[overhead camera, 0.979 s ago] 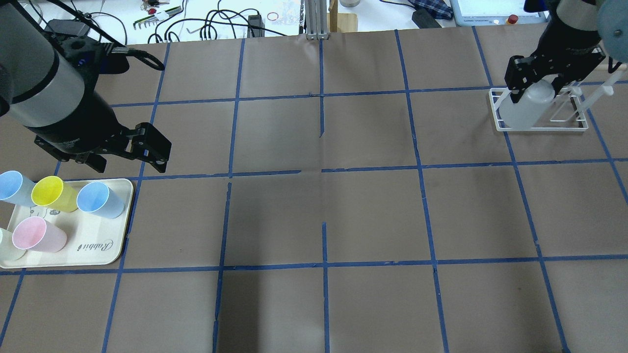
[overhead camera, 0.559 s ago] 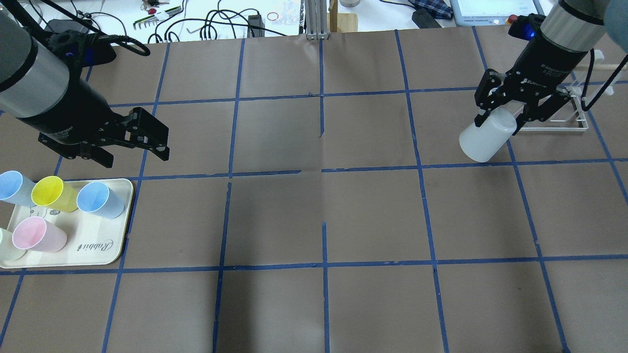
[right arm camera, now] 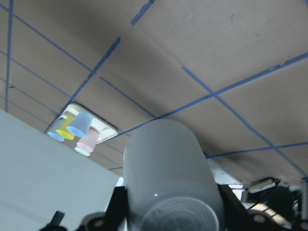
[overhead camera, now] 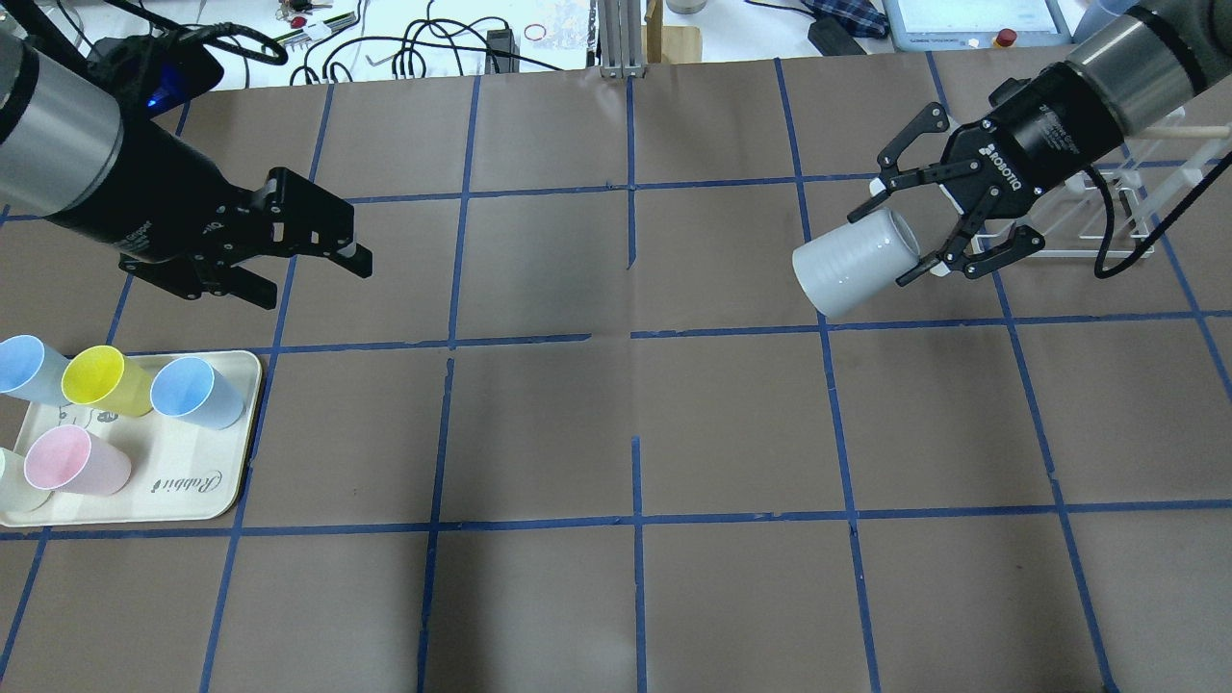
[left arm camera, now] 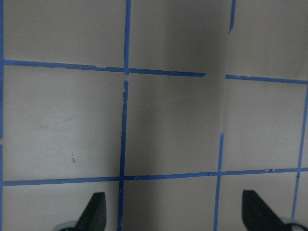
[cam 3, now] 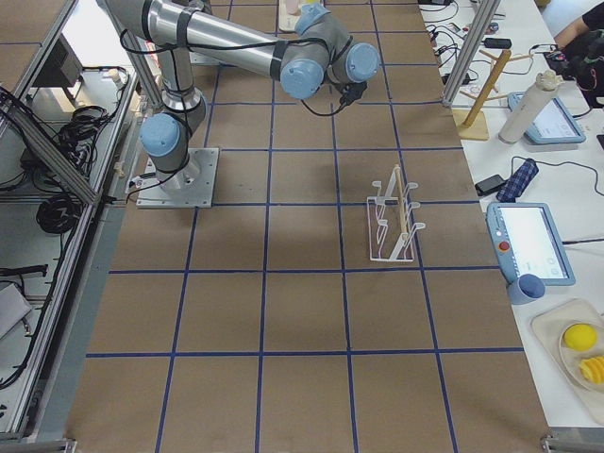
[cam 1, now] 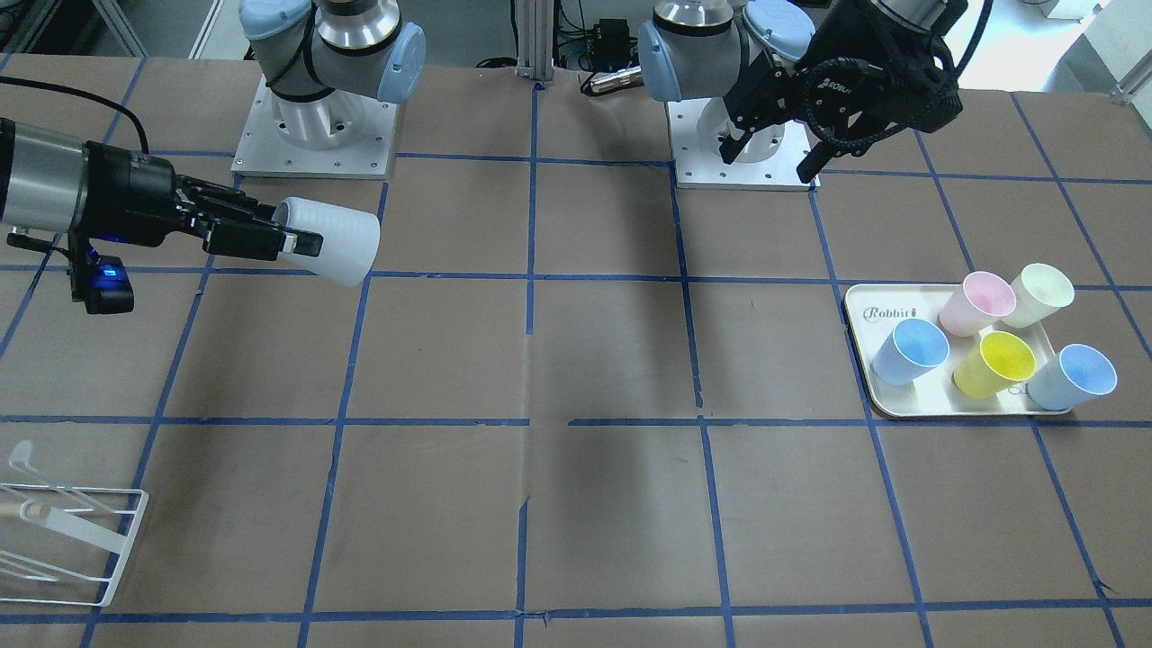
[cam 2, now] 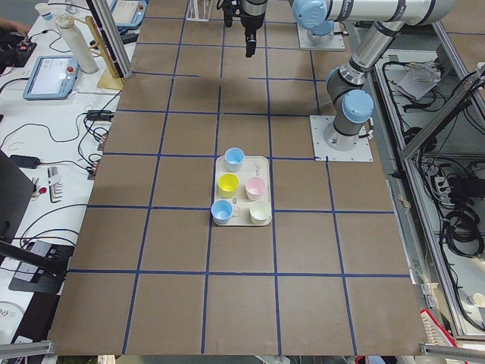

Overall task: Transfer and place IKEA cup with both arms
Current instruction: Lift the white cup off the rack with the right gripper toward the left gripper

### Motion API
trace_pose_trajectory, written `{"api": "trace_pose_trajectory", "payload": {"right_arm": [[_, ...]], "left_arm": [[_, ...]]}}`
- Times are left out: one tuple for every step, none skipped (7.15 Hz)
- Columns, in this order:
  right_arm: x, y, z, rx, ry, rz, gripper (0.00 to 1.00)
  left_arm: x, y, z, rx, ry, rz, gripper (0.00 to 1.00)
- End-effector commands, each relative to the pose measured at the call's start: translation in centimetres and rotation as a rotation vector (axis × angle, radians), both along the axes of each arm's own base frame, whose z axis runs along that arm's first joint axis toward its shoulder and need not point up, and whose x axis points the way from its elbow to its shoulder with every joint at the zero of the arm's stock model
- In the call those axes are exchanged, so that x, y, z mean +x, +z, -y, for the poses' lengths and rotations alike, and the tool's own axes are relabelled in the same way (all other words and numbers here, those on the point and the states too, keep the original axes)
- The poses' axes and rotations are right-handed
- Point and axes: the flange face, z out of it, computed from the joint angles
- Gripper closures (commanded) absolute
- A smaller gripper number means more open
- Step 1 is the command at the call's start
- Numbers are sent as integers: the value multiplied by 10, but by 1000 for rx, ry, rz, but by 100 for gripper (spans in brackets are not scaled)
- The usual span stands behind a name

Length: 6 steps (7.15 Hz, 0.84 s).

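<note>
I should grab the IKEA cup by its rim [cam 1: 364, 249] with my left gripper next. Then I can carry the cup over to the tray [cam 1: 896, 308].
The IKEA cup [overhead camera: 852, 262], a pale grey tumbler, lies on its side in the air over the table's right half, its open rim towards the centre. My right gripper [overhead camera: 897, 236] is shut on it near the base. The cup also shows in the front view [cam 1: 331, 239], held by the right gripper [cam 1: 286, 239], and in the right wrist view [right arm camera: 166, 168]. My left gripper [overhead camera: 320, 282] is open and empty above the table's left half, just beyond the tray. Its fingertips [left arm camera: 95, 211] stand wide apart over bare paper. In the front view the left gripper [cam 1: 770, 153] hangs near its base.
A cream tray [overhead camera: 192, 496] at the left front holds two light blue cups [overhead camera: 197, 393], a yellow cup [overhead camera: 101, 380], a pink cup [overhead camera: 72, 462] and a cream-white cup [cam 1: 1041, 293]. A white wire rack [overhead camera: 1107, 226] stands at the far right. Blue tape lines grid the brown paper.
My right gripper has lifted the grey cup off the wire rack and carried it left towards the centre, tipping it onto its side. My left gripper has moved up and right, away from the tray.
</note>
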Motion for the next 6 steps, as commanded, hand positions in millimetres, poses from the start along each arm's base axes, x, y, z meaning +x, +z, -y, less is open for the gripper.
{"api": "trace_pose_trajectory", "payload": {"right_arm": [[21,26,-18,168,-198,220,50],[29,38,-26,201,-246,273,50],[39,50,-32,216,-296,329,50],[52,61,-36,214,-335,376,50],[72,69,-41,223,-351,414,50],[88,72,-42,240,-372,451,50]], "left_arm": [[-6,3,6,11,69,-325,0],[-14,11,5,15,93,-442,0],[-24,22,6,21,131,-584,0],[-33,28,8,30,143,-681,0],[-39,34,12,22,146,-796,0],[-46,39,11,15,131,-826,0]]}}
